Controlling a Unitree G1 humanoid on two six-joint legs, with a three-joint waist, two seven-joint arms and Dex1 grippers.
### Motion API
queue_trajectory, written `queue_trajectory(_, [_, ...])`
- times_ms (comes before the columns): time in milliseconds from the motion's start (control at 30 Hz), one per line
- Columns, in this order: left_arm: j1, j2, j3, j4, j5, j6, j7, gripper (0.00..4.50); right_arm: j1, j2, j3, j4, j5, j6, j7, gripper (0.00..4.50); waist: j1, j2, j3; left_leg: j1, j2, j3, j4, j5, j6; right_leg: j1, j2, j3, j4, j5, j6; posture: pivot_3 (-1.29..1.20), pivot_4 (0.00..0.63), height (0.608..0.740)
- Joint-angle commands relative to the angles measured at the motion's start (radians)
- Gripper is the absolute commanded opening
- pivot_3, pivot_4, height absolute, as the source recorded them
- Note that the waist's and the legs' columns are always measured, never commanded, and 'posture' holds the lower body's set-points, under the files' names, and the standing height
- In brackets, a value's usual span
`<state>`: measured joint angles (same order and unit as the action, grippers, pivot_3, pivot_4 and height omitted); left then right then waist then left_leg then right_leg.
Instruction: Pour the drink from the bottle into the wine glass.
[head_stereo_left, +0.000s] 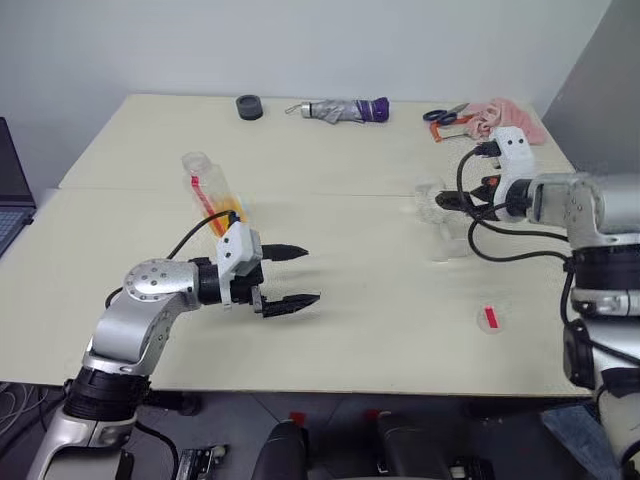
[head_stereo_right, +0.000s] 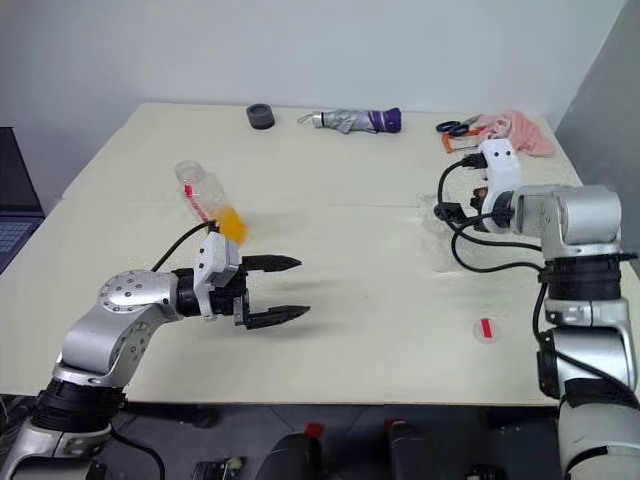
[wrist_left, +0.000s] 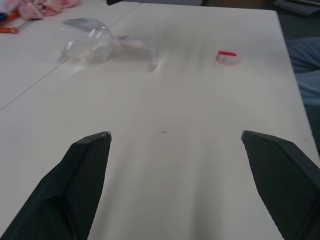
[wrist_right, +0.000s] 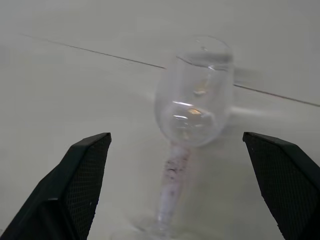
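Note:
The wine glass's stem is still out of reach of the fingers in the right wrist view, so my right gripper should move down about 6 cm before it closes on the stem.
The bottle stands uncapped at the table's left, with the orange drink low inside it. Its foot is hidden behind my left wrist. My left gripper is open and empty, just in front of the bottle and pointing right across the table. The clear wine glass lies on its side at the right, with no liquid visible in its bowl. My right gripper is open just short of it, with the bowl showing between its fingers; I cannot tell whether they touch it. The left wrist view shows the wine glass far ahead.
A red-and-white cap lies near the front right edge. Along the far edge are a black round object, a folded umbrella, scissors and a pink cloth. A laptop sits off the left side.

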<state>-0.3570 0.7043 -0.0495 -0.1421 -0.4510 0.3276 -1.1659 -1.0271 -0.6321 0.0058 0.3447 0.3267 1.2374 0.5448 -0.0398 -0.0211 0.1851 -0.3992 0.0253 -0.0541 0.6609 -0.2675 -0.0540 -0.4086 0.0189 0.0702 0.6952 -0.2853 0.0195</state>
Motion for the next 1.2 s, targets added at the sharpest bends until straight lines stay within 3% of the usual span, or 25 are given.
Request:
queue_trajectory(33, [-0.028, 0.003, -0.014, 0.008, 0.011, -0.041, -0.042, 4.46, -0.089, -0.016, 0.106, 0.154, -0.027, -0.021, 0.130, 4.50, -0.009, 0.000, 0.000, 0.000, 0.000, 0.000, 0.000, 0.000, 0.001, 0.000, 0.000, 0.000, 0.000, 0.000, 0.000, 0.00, 0.150, 0.740])
queue_trajectory(267, [-0.030, -0.020, -0.037, 0.078, 0.048, -0.129, -0.080, 4.46, -0.240, 0.031, 0.267, 0.481, -0.125, -0.113, 0.309, 4.50, -0.018, 0.001, 0.001, -0.001, 0.000, 0.001, 0.000, -0.001, 0.001, -0.002, -0.001, 0.001, 0.001, 0.000, 0.000, 0.00, 0.150, 0.740])
queue_trajectory(500, [-0.009, -0.043, -0.046, 0.077, 0.066, -0.163, -0.068, 4.46, -0.312, 0.077, 0.339, 0.728, -0.262, -0.284, 0.421, 4.50, -0.018, 0.001, 0.001, -0.001, 0.001, 0.000, 0.001, -0.001, 0.001, -0.002, -0.002, 0.000, 0.001, 0.000, 0.000, 0.00, 0.150, 0.740])
queue_trajectory(600, [-0.002, -0.051, -0.048, 0.070, 0.071, -0.165, -0.056, 4.50, -0.332, 0.100, 0.354, 0.791, -0.310, -0.331, 0.467, 3.91, -0.018, 0.001, 0.001, -0.001, 0.001, 0.000, 0.001, -0.001, 0.001, -0.002, -0.003, 0.000, 0.001, 0.000, 0.000, 0.00, 0.150, 0.740])
queue_trajectory(867, [-0.003, -0.070, -0.056, 0.088, 0.090, -0.187, -0.043, 4.50, -0.344, 0.123, 0.360, 0.864, -0.408, -0.415, 0.525, 0.99, -0.018, 0.001, 0.001, -0.001, 0.001, 0.000, 0.001, -0.001, 0.001, -0.002, -0.003, 0.000, 0.002, 0.000, 0.000, 0.00, 0.150, 0.740])
queue_trajectory(967, [-0.012, -0.073, -0.060, 0.094, 0.095, -0.189, -0.041, 4.50, -0.347, 0.123, 0.343, 0.874, -0.422, -0.422, 0.528, 0.13, -0.017, 0.001, 0.001, -0.001, 0.001, 0.000, 0.001, -0.001, 0.001, -0.002, -0.003, 0.000, 0.002, 0.000, 0.000, 0.00, 0.150, 0.740])
queue_trajectory(1200, [-0.028, -0.071, -0.049, 0.093, 0.089, -0.160, -0.038, 4.50, -0.402, 0.108, 0.273, 0.871, -0.409, -0.402, 0.544, 0.14, -0.017, 0.003, 0.002, -0.001, 0.001, 0.000, 0.001, -0.001, 0.001, -0.002, -0.003, 0.000, 0.002, 0.000, 0.000, 0.00, 0.150, 0.740])
